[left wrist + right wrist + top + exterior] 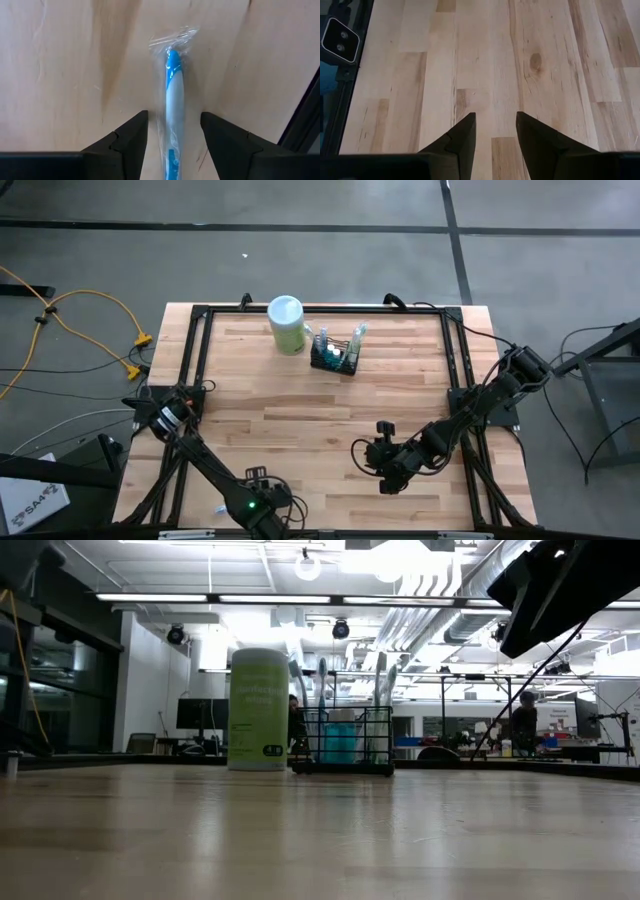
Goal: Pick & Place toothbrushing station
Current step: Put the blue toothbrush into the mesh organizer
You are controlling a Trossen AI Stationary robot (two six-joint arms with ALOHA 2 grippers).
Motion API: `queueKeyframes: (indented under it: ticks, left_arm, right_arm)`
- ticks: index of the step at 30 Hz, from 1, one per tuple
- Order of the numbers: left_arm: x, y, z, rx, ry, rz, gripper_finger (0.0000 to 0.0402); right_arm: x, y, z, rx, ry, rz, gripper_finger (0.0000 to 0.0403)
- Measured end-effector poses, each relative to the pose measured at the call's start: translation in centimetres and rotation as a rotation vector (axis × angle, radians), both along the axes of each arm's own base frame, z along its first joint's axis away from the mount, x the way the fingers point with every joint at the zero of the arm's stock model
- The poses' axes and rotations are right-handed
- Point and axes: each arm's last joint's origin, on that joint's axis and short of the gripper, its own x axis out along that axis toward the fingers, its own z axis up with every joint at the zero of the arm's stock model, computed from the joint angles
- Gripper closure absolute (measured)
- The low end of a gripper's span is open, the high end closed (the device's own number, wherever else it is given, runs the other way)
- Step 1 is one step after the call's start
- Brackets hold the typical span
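Observation:
The wrapped toothbrush can stand in the black wire basket after my left gripper grabs it next by its white handle below the blue tip [174,111].
The toothbrushing station [335,358], a small black wire basket holding upright brushes, stands at the table's far middle and also shows in the low view [345,740]. A blue-and-white toothbrush [173,85] in a clear wrapper lies flat on the wood near the front left; one end [218,508] shows beside the arm. My left gripper [173,114] points down over it, open, one finger on each side of the handle and apart from it. My right gripper [385,472] hangs open over bare wood at the right, nothing between its fingers [495,115].
A pale green canister [287,325] with a white lid stands just left of the basket, close beside it [259,710]. A black metal frame [200,370] runs round the table's edges, and one rail [307,120] passes near the toothbrush.

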Motion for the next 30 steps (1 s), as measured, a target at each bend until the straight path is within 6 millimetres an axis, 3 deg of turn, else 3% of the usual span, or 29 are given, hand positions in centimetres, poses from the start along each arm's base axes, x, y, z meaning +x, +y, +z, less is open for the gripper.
queueKeyframes:
  ticks: [9,17,30]
  left_arm:
    - [0.34,0.13,-0.14,-0.022,0.009,-0.018,0.0282]
    - [0.41,0.07,-0.16,-0.031,0.005,-0.022,0.0384]
    - [0.34,0.11,-0.20,-0.039,0.024,-0.005,0.0388]
  right_arm:
    - [0.00,0.00,0.00,-0.001,0.000,0.000,0.0270]
    - [-0.01,0.01,0.00,-0.001,-0.001,0.000,0.0270]
    - [0.00,0.01,0.00,-0.001,-0.001,0.000,0.0270]
